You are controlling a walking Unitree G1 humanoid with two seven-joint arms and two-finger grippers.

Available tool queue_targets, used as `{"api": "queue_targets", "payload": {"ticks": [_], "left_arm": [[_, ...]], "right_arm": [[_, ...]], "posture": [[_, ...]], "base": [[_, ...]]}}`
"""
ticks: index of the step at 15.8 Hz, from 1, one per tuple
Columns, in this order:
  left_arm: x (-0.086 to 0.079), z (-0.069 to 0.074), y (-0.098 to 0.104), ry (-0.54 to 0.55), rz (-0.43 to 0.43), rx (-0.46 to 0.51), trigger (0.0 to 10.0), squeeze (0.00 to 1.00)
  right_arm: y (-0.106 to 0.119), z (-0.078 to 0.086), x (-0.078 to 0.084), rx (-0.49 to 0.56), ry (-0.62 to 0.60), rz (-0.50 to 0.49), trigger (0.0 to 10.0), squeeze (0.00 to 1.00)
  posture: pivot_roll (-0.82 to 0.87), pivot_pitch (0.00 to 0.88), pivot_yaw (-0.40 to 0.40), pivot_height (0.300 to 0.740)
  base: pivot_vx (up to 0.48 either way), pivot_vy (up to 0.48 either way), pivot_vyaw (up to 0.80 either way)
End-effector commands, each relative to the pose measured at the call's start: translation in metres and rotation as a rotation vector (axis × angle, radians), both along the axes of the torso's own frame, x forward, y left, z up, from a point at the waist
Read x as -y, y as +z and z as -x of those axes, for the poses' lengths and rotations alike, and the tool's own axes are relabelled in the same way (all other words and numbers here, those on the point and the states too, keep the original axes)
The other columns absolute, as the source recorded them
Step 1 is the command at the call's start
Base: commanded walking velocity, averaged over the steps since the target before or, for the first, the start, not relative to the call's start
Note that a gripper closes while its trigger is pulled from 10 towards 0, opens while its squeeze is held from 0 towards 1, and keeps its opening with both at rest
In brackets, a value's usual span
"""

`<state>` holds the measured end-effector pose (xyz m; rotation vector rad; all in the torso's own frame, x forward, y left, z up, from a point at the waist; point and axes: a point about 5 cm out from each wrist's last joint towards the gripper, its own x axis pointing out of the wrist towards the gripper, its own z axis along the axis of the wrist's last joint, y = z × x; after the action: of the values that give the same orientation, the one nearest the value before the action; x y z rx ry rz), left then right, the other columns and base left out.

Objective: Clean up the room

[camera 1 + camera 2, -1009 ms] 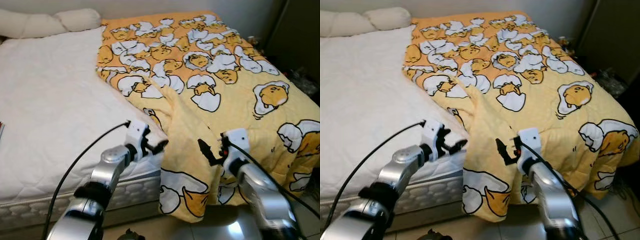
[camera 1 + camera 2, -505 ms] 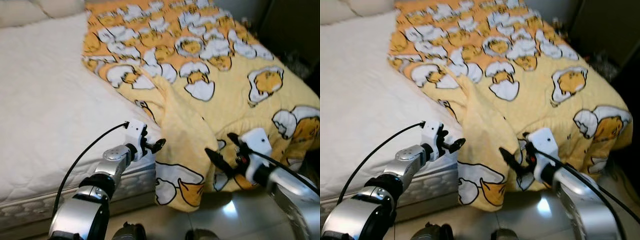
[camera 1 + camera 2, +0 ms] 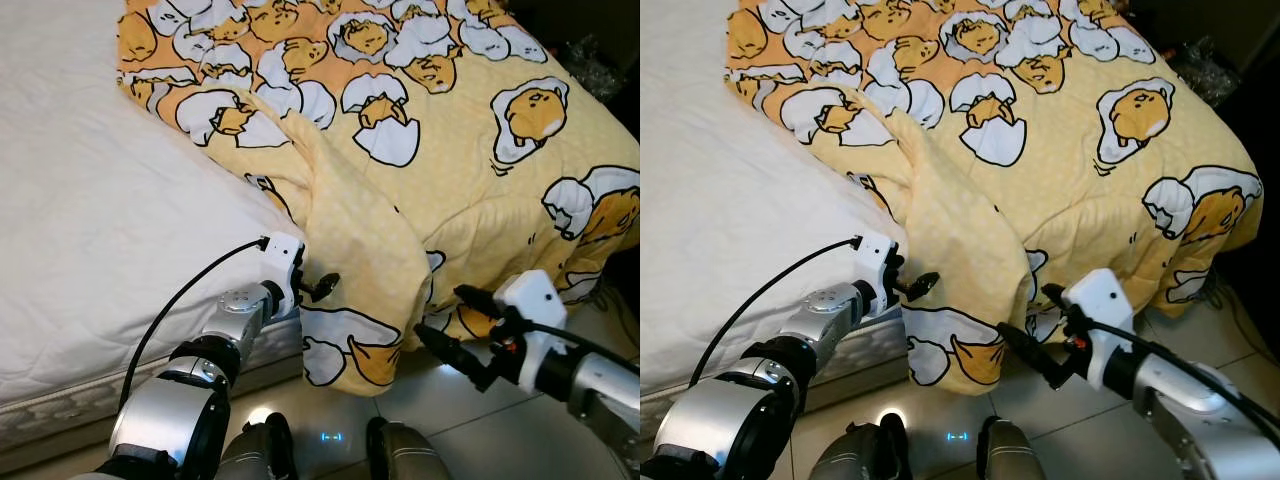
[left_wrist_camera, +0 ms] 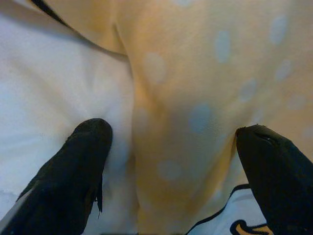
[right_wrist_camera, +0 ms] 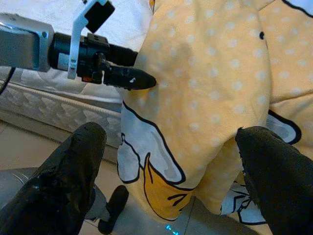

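Note:
Next, my left gripper grabs the blanket by its folded edge (image 3: 306, 283) (image 4: 168, 147), since only that fold stands up while the blanket lies slack over the mattress.
A yellow blanket (image 3: 450, 150) printed with cartoon eggs covers the right part of the bed, and one corner (image 3: 350, 350) hangs over the side down toward the floor. At the mattress edge, my left gripper (image 3: 318, 285) is open and pressed against the blanket's folded edge; in the left wrist view the fold (image 4: 186, 112) lies between the wide-apart fingers (image 4: 73, 166). My right gripper (image 3: 450, 325) is open, low beside the hanging corner and a little apart from it. In the right wrist view the hanging corner (image 5: 195, 98) is straight ahead, with the left gripper (image 5: 132, 77) at its side.
The bare white mattress (image 3: 100, 230) takes up the left of the bed, its quilted side (image 3: 60, 420) facing me. Shiny floor tiles (image 3: 430, 400) lie below the hanging corner. My feet (image 3: 260, 450) are near the bed. Dark clutter (image 3: 600, 70) sits at the far right.
The view has tilted down and closer to the bed's edge. My right gripper has moved off the blanket, to beside the hanging corner. The left gripper stays at the fold.

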<state>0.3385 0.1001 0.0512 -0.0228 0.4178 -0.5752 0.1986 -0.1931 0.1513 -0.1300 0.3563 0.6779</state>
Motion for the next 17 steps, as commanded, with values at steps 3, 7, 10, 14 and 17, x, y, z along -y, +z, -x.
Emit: {"api": "queue_targets", "payload": {"ticks": [3, 7, 10, 14, 17], "left_arm": [[-0.004, 0.002, -0.0067, 0.062, -0.029, -0.027, 0.0, 0.0], [-0.0065, 0.0031, -0.0083, 0.068, -0.032, -0.027, 0.0, 0.0], [-0.0084, 0.004, -0.0094, 0.064, -0.033, -0.028, 0.0, 0.0], [-0.0011, 0.0051, -0.0077, 0.015, 0.013, -0.024, 0.0, 0.0], [0.0015, 0.0056, -0.0077, -0.002, 0.012, -0.024, 0.0, 0.0]], "right_arm": [[0.006, 0.004, -0.0007, -0.002, 0.037, 0.006, 10.0, 0.0], [0.0067, 0.0063, -0.002, -0.018, 0.07, 0.003, 10.0, 0.0], [0.0064, 0.0068, -0.0026, -0.028, 0.09, 0.001, 10.0, 0.0], [0.0067, 0.0057, -0.005, -0.029, 0.102, -0.007, 10.0, 0.0], [0.0059, 0.0074, -0.0072, -0.033, 0.111, -0.014, 10.0, 0.0]], "posture": [[-0.37, 0.263, 0.061, 0.74], [-0.36, 0.239, 0.051, 0.74], [-0.36, 0.235, 0.048, 0.74], [-0.36, 0.229, 0.05, 0.74], [-0.36, 0.231, 0.054, 0.74]], "base": [[0.0, 0.0, 0.0], [0.0, 0.0, 0.0], [0.0, 0.0, 0.0], [0.0, 0.0, 0.0], [0.0, 0.0, 0.0]]}}
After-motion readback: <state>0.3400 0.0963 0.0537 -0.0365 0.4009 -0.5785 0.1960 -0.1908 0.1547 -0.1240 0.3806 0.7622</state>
